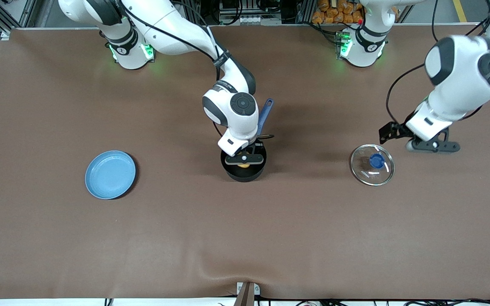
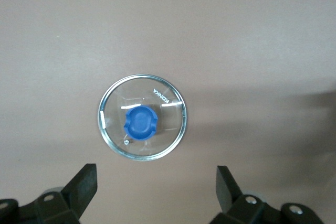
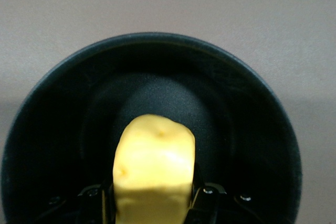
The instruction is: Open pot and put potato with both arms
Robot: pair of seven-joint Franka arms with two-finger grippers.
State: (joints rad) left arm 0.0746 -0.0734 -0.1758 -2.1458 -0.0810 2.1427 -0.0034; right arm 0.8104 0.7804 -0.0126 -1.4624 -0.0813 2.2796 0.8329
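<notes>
My right gripper is ready to let go of the yellow potato (image 3: 154,161) and needs to do so. In the right wrist view the potato is low inside the black pot's rim (image 3: 157,38), so it would stay there.
The black pot (image 1: 243,172) stands open mid-table, its blue handle (image 1: 264,114) pointing toward the robots' bases. My right gripper (image 1: 244,160) is over the pot's mouth, shut on the yellow potato (image 1: 243,165). In the right wrist view the potato (image 3: 153,169) sits between the fingers above the pot's dark inside (image 3: 157,93). The clear glass lid (image 1: 371,165) with its blue knob lies flat on the table toward the left arm's end. My left gripper (image 1: 434,146) is open and empty beside the lid. The left wrist view shows the lid (image 2: 143,124) lying past the open fingertips (image 2: 84,182).
A flat light-blue plate (image 1: 110,174) lies toward the right arm's end of the brown table. A small bracket (image 1: 247,293) sits at the table edge nearest the front camera.
</notes>
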